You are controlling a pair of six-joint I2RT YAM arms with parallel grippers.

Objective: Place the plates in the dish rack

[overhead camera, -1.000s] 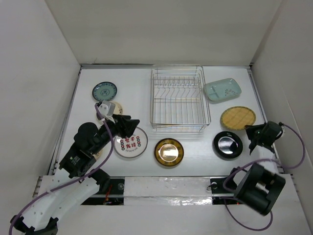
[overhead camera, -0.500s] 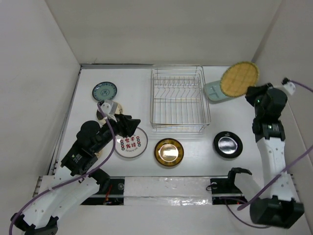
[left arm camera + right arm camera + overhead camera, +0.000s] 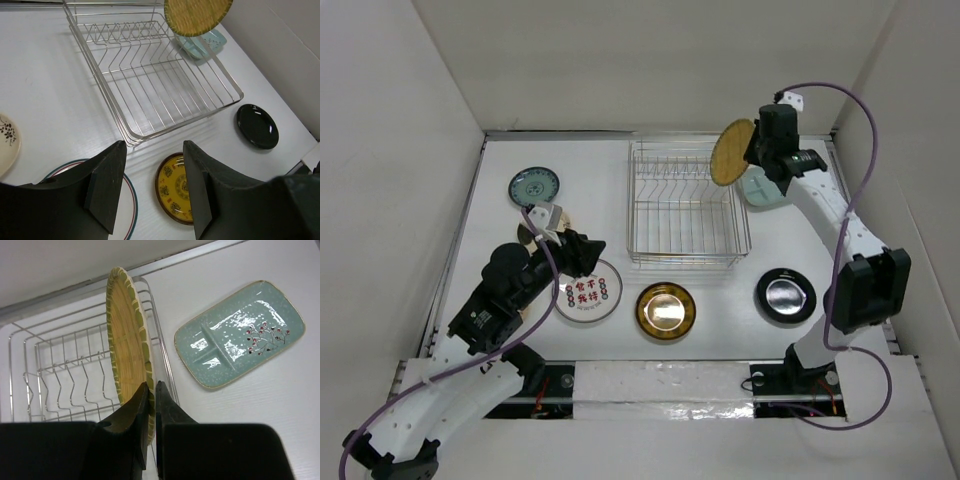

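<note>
My right gripper should keep holding the woven tan plate (image 3: 127,335) and move it about 4 cm down and about 4 cm to the left, until the plate is between the rack's wires. The plate would drop onto the rack's side bar if I opened now.
The empty silver wire dish rack (image 3: 687,205) stands at the back centre. My right gripper (image 3: 151,385) is shut on the rim of the woven tan plate (image 3: 127,335), holding it on edge in the air above the rack's far right corner (image 3: 731,152). My left gripper (image 3: 154,145) hangs open and empty over the table between the white plate with red characters (image 3: 588,292) and the gold dark-rimmed plate (image 3: 177,187). The black plate (image 3: 786,296) lies front right. The pale green rectangular plate (image 3: 240,335) lies right of the rack.
A teal patterned plate (image 3: 534,186) lies at the back left, and a cream plate (image 3: 555,222) sits partly hidden behind my left arm. White walls close in the table on three sides.
The right arm has lifted the woven tan plate off the table at the right and swung it back and left to the rack's far right corner, turning it on edge. The left arm has barely moved.
</note>
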